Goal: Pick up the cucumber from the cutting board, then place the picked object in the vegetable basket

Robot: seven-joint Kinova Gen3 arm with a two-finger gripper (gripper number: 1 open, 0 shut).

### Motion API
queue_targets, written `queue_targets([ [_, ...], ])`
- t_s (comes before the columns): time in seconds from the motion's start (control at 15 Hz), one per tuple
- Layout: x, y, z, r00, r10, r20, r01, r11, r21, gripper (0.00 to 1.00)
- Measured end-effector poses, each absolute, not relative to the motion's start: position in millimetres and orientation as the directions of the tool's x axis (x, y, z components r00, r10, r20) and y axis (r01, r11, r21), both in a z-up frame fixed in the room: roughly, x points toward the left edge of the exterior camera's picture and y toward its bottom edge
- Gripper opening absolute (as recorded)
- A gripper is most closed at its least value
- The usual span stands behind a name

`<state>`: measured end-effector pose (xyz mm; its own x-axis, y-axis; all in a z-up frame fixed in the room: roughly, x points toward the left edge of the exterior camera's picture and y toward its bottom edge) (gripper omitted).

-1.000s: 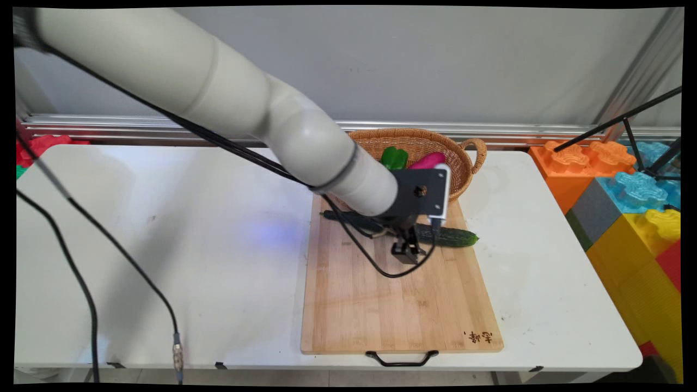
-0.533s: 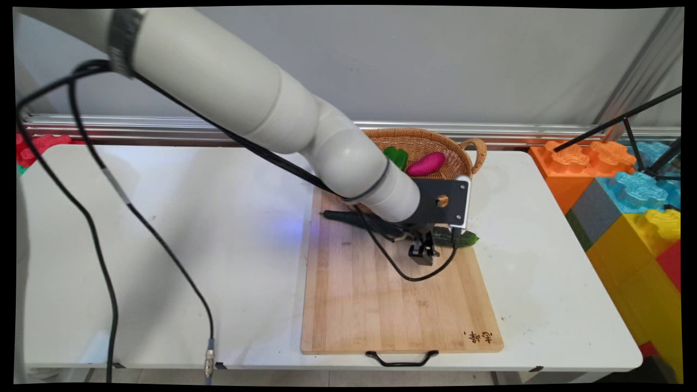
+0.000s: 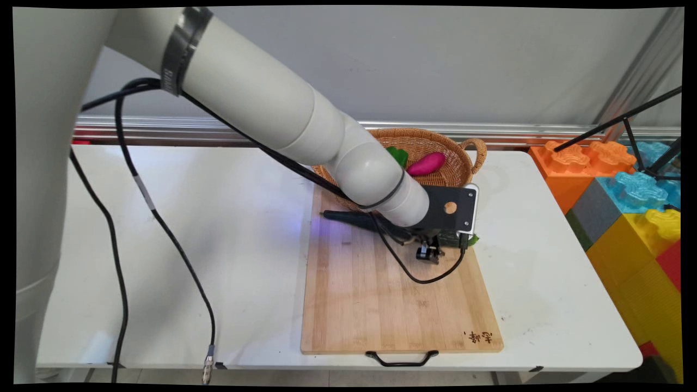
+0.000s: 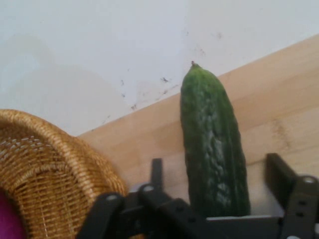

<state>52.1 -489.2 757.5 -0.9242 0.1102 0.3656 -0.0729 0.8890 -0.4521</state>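
The long dark green cucumber needs to go into the wicker basket (image 3: 454,171), so my gripper needs to grab it by its body near the bright green tip (image 3: 449,239) next.
A dark green cucumber (image 3: 343,217) lies across the far part of a wooden cutting board (image 3: 381,305). My gripper (image 3: 429,253) is low over the cucumber's right end, and the hand hides most of that end in the main view. In the hand view the cucumber (image 4: 212,144) runs up between the two black fingers, and the gripper (image 4: 217,167) is open, with a gap on each side. The left finger (image 4: 157,172) and the right one stand apart from its skin. A wicker basket (image 4: 55,164) sits just beside the hand.
The handled wicker basket (image 3: 463,163) at the board's far edge holds a magenta vegetable (image 3: 426,163) and a green one (image 3: 400,156). Big coloured toy blocks (image 3: 626,185) and a black tripod leg (image 3: 626,117) stand at the right. Black cables hang on the left.
The hand has moved right along the cucumber toward its right tip and come down lower over the board. The cucumber has not moved.
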Motion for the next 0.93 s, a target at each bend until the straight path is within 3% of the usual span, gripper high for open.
queue_targets([
  [0.67,51.2,-482.3,760.9,-0.924,0.091,0.371,-0.081,0.902,-0.424,0.00],
  [0.93,60.8,-467.3,805.3,-0.912,0.063,0.406,-0.107,0.918,-0.382,0.00],
])
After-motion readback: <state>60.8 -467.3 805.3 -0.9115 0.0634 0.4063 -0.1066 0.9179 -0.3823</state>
